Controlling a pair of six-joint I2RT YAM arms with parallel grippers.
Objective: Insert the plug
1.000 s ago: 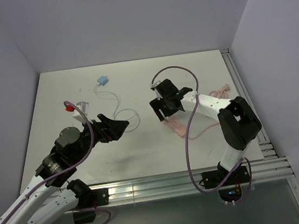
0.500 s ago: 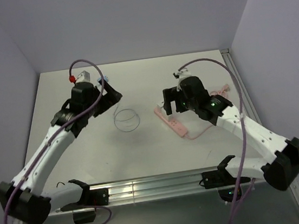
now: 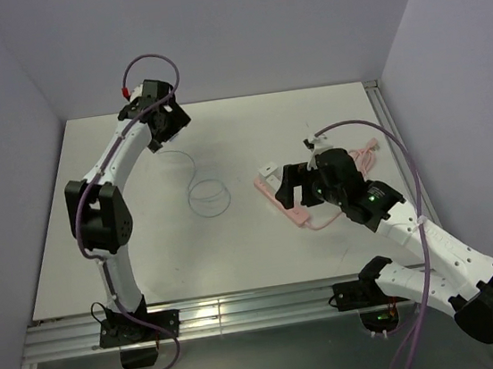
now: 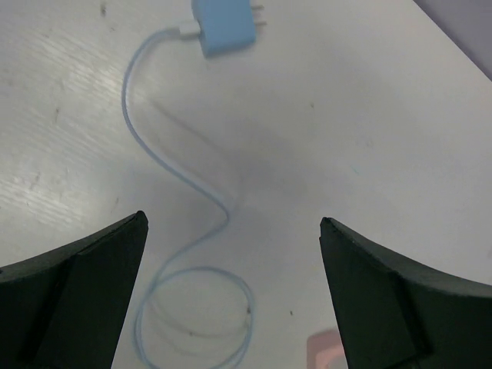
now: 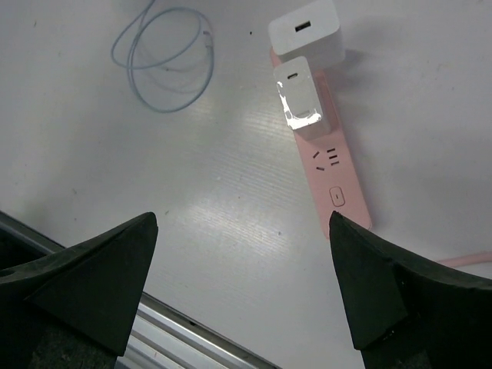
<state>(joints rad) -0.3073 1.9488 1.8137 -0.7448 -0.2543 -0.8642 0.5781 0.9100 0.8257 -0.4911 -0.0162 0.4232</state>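
Note:
I should grab the thin cable just behind the plug [image 4: 166, 34] with my left gripper, so the plug's body stays free for my right gripper to insert.
The light blue plug [image 4: 225, 24] lies flat on the white table, prongs pointing right, ahead of my left gripper [image 4: 232, 231], which hovers open and empty. Its thin cable [image 4: 165, 154] snakes back to a loose coil [image 3: 210, 196]. In the top view the left gripper [image 3: 164, 124] covers the plug. The pink power strip [image 5: 335, 178] carries two white adapters [image 5: 304, 98], with a free socket [image 5: 327, 157] and a switch below them. My right gripper [image 5: 242, 231] hangs open and empty above the table beside the strip's near end, and in the top view the right gripper [image 3: 292, 188] hangs over the strip [image 3: 299, 213].
The strip's pink cord [image 3: 332, 219] runs right toward an aluminium rail [image 3: 395, 135] along the table's right edge. Another rail [image 3: 244, 309] lines the front edge. Grey walls close in the back and both sides.
My left arm has stretched out from the near left to the far left, ending above the plug. The right gripper has drifted slightly nearer and rightward over the strip.

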